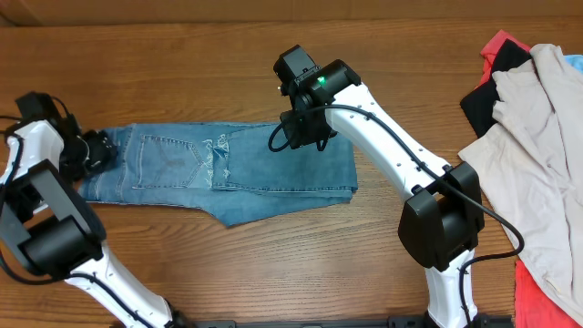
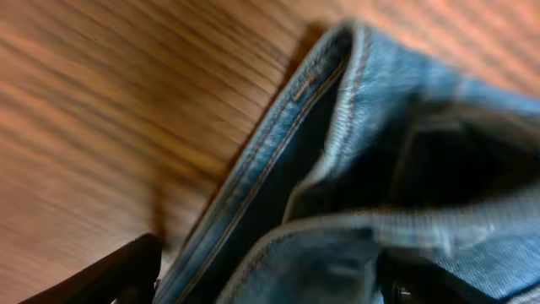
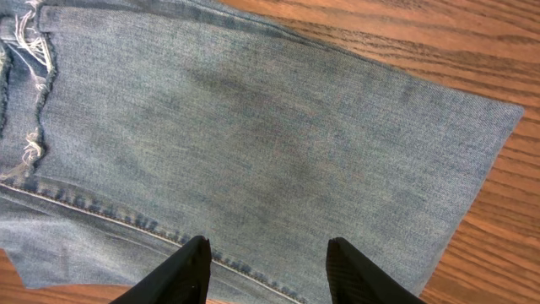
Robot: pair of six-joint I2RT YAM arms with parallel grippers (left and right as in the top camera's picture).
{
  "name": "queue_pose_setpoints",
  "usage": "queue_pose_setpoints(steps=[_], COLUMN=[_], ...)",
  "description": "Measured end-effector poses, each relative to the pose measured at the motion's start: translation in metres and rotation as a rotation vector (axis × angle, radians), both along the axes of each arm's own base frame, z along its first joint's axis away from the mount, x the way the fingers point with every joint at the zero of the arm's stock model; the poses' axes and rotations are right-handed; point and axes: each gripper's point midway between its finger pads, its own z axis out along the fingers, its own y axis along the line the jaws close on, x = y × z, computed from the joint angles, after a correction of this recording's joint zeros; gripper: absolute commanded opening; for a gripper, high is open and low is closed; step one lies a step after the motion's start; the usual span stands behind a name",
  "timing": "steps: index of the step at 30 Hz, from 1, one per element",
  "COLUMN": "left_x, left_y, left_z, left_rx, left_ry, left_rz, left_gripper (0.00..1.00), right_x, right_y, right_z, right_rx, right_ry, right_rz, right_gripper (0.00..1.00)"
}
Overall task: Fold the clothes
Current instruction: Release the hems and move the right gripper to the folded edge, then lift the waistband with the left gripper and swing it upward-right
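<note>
My left gripper takes hold of the jeans (image 1: 255,169) by the waistband end next, to fold that end over toward the opposite end of the jeans.
The clothes, a pair of light blue jeans (image 1: 255,169), lie folded flat across the middle of the wooden table. My left gripper (image 1: 96,150) is at their left end, at the waistband. In the blurred left wrist view its fingers stand wide apart, open (image 2: 268,257), with a fold of the jeans' waistband (image 2: 278,143) between them and no pinch visible. My right gripper (image 1: 291,138) hovers over the jeans' upper edge near the right end. In the right wrist view it is open (image 3: 268,242) above flat denim (image 3: 253,127), with nothing between its fingers. Frayed hems (image 3: 34,51) show at the upper left.
A heap of other garments lies at the table's right edge: a beige one (image 1: 537,155) on top, black cloth (image 1: 478,105) and red cloth (image 1: 499,46) beneath. Bare wood (image 1: 182,55) surrounds the jeans.
</note>
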Motion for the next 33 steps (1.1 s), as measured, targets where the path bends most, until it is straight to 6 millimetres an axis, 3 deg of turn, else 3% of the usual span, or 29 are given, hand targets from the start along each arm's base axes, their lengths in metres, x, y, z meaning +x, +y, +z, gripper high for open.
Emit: queue_pose_setpoints(steps=[2, 6, 11, 20, 24, 29, 33], left_x=[0.001, 0.004, 0.013, 0.003, -0.009, -0.018, -0.036], left_y=[-0.001, -0.005, -0.018, -0.017, 0.007, 0.082, 0.118], left_z=[-0.001, -0.003, -0.002, 0.007, 0.030, 0.100, 0.160], left_rx=[-0.009, -0.037, -0.102, -0.138, -0.144, -0.057, -0.029], left_ry=[-0.001, -0.008, -0.044, 0.004, 0.023, -0.104, -0.215], left_rz=[0.001, -0.008, -0.028, 0.010, 0.090, 0.244, 0.331], left_gripper=[0.73, 0.33, 0.04, 0.04, 0.04, 0.04, 0.04], right_x=[0.000, 0.000, 0.000, 0.006, 0.023, 0.040, 0.045], right_y=[0.000, 0.000, 0.000, -0.009, -0.047, -0.116, -0.144], right_z=[0.000, 0.000, 0.000, 0.000, 0.001, 0.002, 0.002], right_rx=[0.000, 0.001, 0.002, 0.009, 0.007, -0.021, -0.035], right_ry=[0.001, 0.002, 0.004, 0.009, 0.023, 0.055, 0.066], right_rz=[-0.002, -0.010, -0.018, -0.095, -0.211, -0.364, -0.416], right_gripper=[0.48, 0.48, 0.48, 0.47, 0.47, 0.47, 0.47])
